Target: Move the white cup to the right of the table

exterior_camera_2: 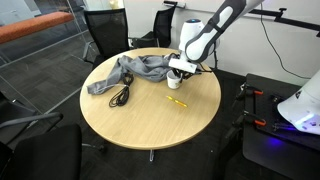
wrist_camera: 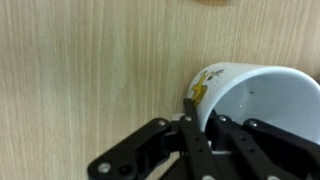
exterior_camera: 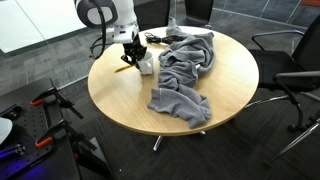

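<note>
My gripper is ready to open: the white cup's base is at the flat wood, so the cup would rest on the tabletop.
The white cup (wrist_camera: 255,95) has a yellow print and stands on the round wood-topped table (exterior_camera: 230,90). It also shows in both exterior views (exterior_camera: 146,63) (exterior_camera_2: 176,81), near the table's edge beside the grey cloth. My gripper (wrist_camera: 200,112) reaches down onto it, with one finger outside the wall and one inside, closed on the rim. The gripper also shows in both exterior views (exterior_camera: 135,50) (exterior_camera_2: 181,68), directly above the cup.
A large grey cloth (exterior_camera: 185,70) (exterior_camera_2: 140,68) lies across the table. A thin yellow stick (exterior_camera: 122,68) (exterior_camera_2: 178,102) lies near the cup. A black cable (exterior_camera_2: 122,95) lies by the cloth. Office chairs (exterior_camera: 290,70) (exterior_camera_2: 105,30) stand around the table (exterior_camera_2: 130,125).
</note>
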Robot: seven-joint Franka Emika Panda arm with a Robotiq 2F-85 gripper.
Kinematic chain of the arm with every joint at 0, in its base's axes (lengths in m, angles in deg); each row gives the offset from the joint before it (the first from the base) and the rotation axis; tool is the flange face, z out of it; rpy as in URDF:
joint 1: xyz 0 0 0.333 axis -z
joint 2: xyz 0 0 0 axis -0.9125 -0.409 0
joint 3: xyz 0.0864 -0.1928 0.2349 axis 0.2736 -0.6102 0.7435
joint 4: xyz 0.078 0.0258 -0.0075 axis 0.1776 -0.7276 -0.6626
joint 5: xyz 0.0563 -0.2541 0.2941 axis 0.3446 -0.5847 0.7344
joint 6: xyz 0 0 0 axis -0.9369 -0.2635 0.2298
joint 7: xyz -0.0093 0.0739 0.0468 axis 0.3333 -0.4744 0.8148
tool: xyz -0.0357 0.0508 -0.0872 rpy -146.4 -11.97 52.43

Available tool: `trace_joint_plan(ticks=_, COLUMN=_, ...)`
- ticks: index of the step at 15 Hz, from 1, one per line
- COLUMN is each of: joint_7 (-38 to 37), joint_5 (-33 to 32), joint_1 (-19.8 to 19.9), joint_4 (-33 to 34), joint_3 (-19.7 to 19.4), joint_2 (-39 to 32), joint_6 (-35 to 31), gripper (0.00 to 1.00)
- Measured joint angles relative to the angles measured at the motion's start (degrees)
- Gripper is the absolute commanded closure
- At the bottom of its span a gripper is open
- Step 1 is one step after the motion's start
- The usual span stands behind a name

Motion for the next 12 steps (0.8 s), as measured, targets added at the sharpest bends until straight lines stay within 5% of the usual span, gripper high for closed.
trace_joint_plan(ticks=6, joint_7=0.0, joint_5=0.0, joint_1=0.0, joint_4=0.8, joint_3=0.0, joint_2=0.0, joint_6=0.0, gripper=0.71)
trace_joint_plan(ticks=12, joint_7=0.0, joint_5=0.0, joint_1=-0.6, joint_4=0.4, joint_3=0.0, joint_2=0.7, joint_6=0.0, gripper=0.31)
